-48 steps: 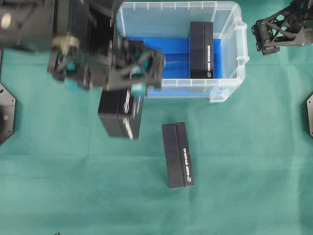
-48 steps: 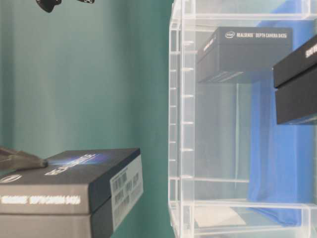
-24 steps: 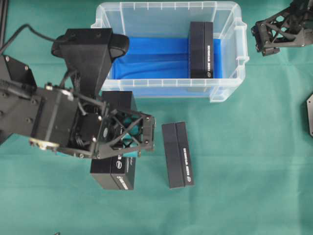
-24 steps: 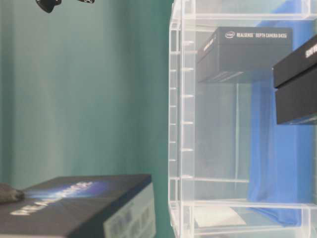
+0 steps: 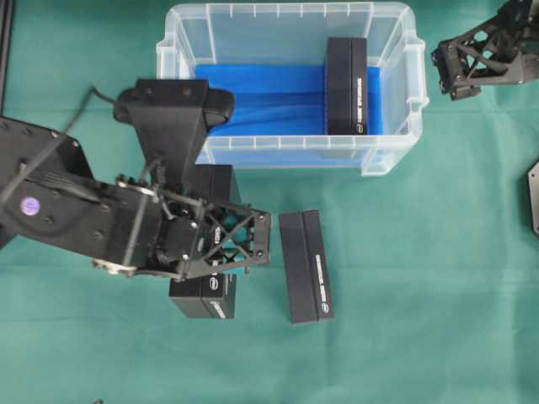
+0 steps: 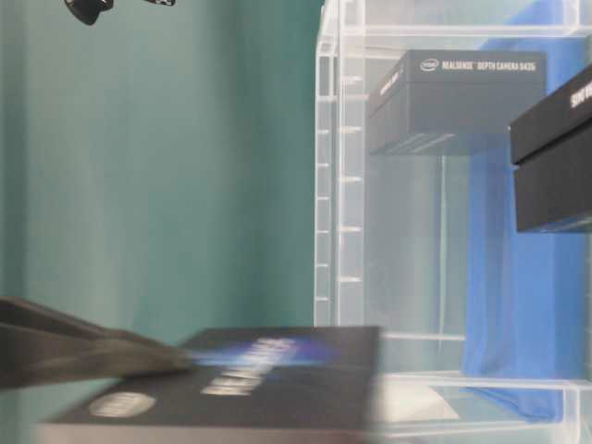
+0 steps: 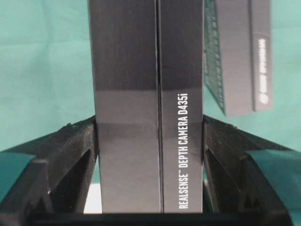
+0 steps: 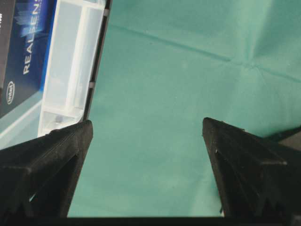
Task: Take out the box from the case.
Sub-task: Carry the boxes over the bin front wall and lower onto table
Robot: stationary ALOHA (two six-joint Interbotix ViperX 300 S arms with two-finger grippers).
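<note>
The held box hangs above the green cloth in the left wrist view, so my left gripper should hold it until lowered.
The clear plastic case with a blue lining stands at the back of the green cloth. One black box stands on edge inside it, at its right end. My left gripper is shut on a second black box, in front of the case's left part; the left wrist view shows this box clamped between both fingers. A third black box lies on the cloth to its right. My right gripper is open and empty over bare cloth, right of the case.
The right arm hovers off the case's right end. A black mount sits at the table's right edge. In the table-level view the held box is low, in front of the case.
My left gripper has carried the box out of the case, forward and down over the cloth. It now sits lower, left of the lying box. The right arm has not moved.
</note>
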